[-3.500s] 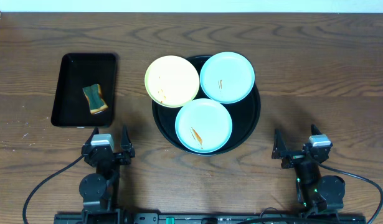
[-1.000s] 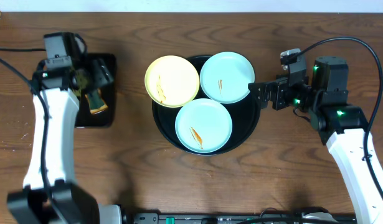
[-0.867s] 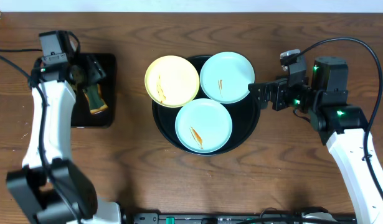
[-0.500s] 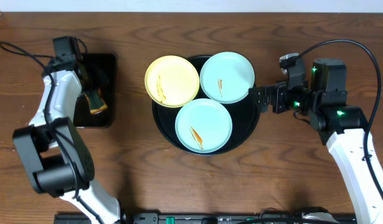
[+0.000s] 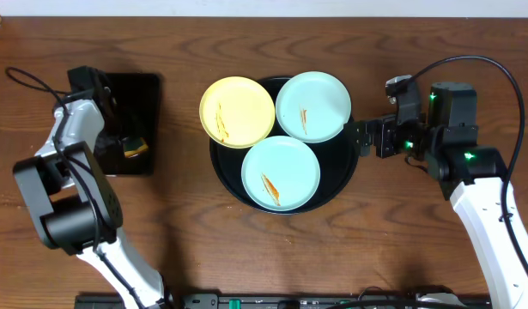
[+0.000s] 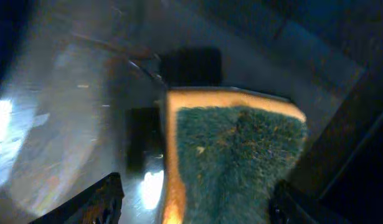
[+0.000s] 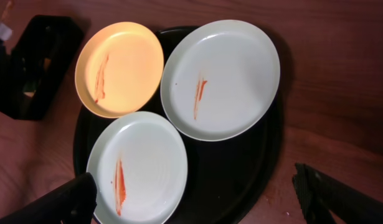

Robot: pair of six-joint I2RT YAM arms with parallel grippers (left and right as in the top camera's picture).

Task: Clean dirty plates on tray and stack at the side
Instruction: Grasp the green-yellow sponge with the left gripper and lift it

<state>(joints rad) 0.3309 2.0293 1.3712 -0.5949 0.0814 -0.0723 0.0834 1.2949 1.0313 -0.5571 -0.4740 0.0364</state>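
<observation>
The sponge should next be gripped by the left gripper across its green side (image 5: 134,146) (image 6: 231,167), so that the yellow side stays facing the plates to clean off smears.
The round black tray (image 5: 345,163) holds three dirty plates. A pale yellow plate (image 5: 237,112) overhangs its far-left rim, one mint plate (image 5: 312,106) lies at the far right, and another mint plate (image 5: 281,172) lies at the front. All carry orange smears. My right gripper (image 5: 363,140) hovers open at the tray's right rim; in its wrist view the yellow plate (image 7: 119,68), the two mint plates (image 7: 221,78) (image 7: 138,168) and the tray (image 7: 241,168) lie below the right gripper (image 7: 194,202). My left gripper (image 5: 122,137) is down in the rectangular tray, open astride the green-and-yellow sponge (image 6: 235,162).
A small rectangular black tray (image 5: 148,94) sits at the far left, and the sponge (image 5: 135,151) peeks out beside the left wrist. Bare wooden table (image 5: 418,51) surrounds both trays. The right arm's cable loops above its wrist.
The left arm has swung in over the rectangular tray and come down around the sponge, its jaws narrowing slightly. The right gripper has moved to the round tray's right rim. The plates are unchanged.
</observation>
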